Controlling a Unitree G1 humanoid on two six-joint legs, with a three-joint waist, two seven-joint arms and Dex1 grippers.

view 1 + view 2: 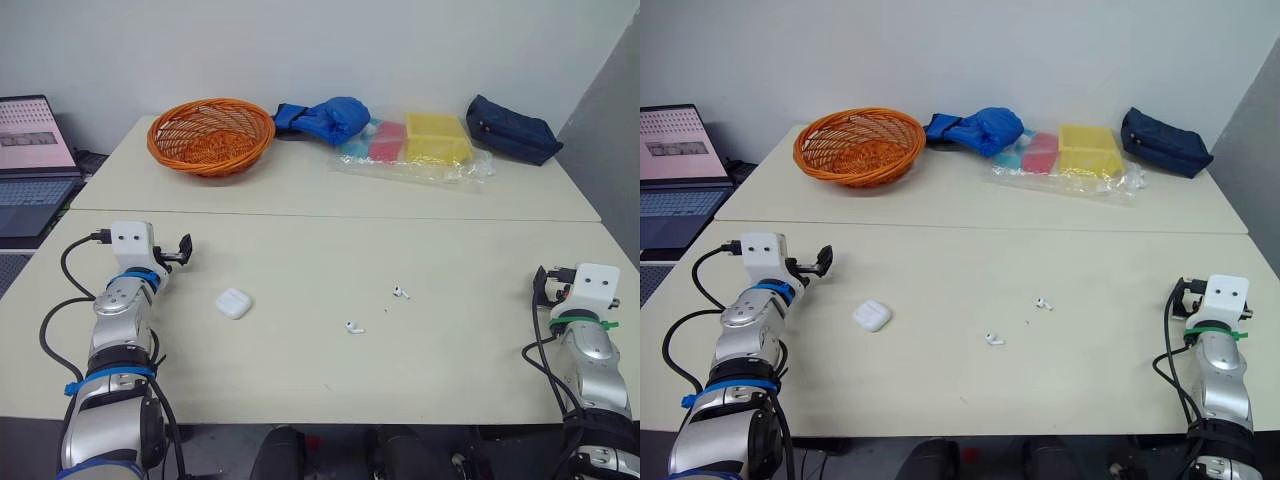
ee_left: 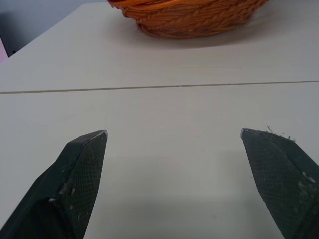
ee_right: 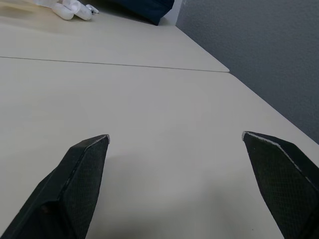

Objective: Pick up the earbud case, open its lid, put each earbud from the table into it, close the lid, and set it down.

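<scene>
I next grab the white case (image 1: 233, 303) by its broad sides, right gripper, so the case's lid can be opened for the earbuds.
The white earbud case (image 1: 233, 303) lies shut on the table, left of centre. Two white earbuds rest to its right: one earbud (image 1: 354, 327) nearer the front, the other earbud (image 1: 401, 293) a little farther back and right. My left gripper (image 1: 181, 250) hovers near the left edge, behind and left of the case; its fingers (image 2: 79, 174) stand wide apart over bare table. My right gripper (image 1: 541, 283) stays at the far right edge, well away from the earbuds, with its fingers (image 3: 75, 179) also spread and nothing between them.
An orange wicker basket (image 1: 211, 135) stands at the back left, with a blue cloth bundle (image 1: 325, 120), a clear bag of coloured packs (image 1: 415, 145) and a navy pouch (image 1: 512, 128) along the back. A laptop (image 1: 30, 160) sits beyond the left edge.
</scene>
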